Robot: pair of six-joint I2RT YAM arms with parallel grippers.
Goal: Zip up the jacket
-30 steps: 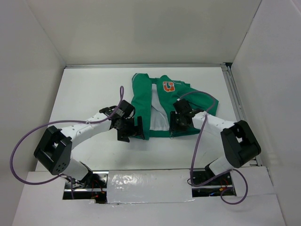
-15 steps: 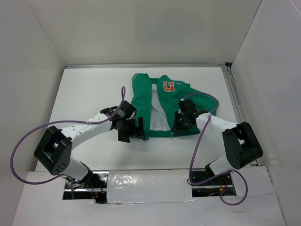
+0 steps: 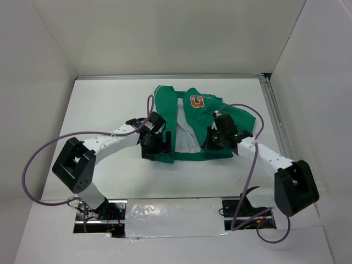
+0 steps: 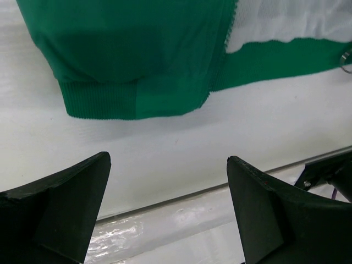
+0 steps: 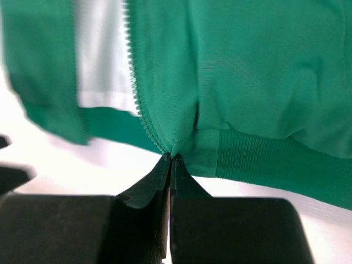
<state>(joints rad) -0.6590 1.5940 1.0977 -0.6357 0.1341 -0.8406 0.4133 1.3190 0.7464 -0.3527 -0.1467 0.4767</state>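
The teeth should stay free to zip up. My left gripper needs to grab the free panel's bottom hem just beside the zipper teeth next.
The green jacket lies open on the white table, white lining showing and its orange "G" patch facing up. My right gripper is shut on the bottom corner of the jacket's right front panel. In the right wrist view its tips pinch the fabric where the zipper teeth meet the ribbed hem. My left gripper stands open just in front of the left panel's hem. Nothing is between its fingers. Zipper teeth run up that panel's edge.
White walls box in the table on three sides. A metal rail runs along the right edge. Shiny tape covers the near ledge between the arm bases. Purple cables loop off both arms.
My right gripper closed on the jacket's bottom zipper corner while its arm rose. The left arm swung toward the jacket's left hem, still open.
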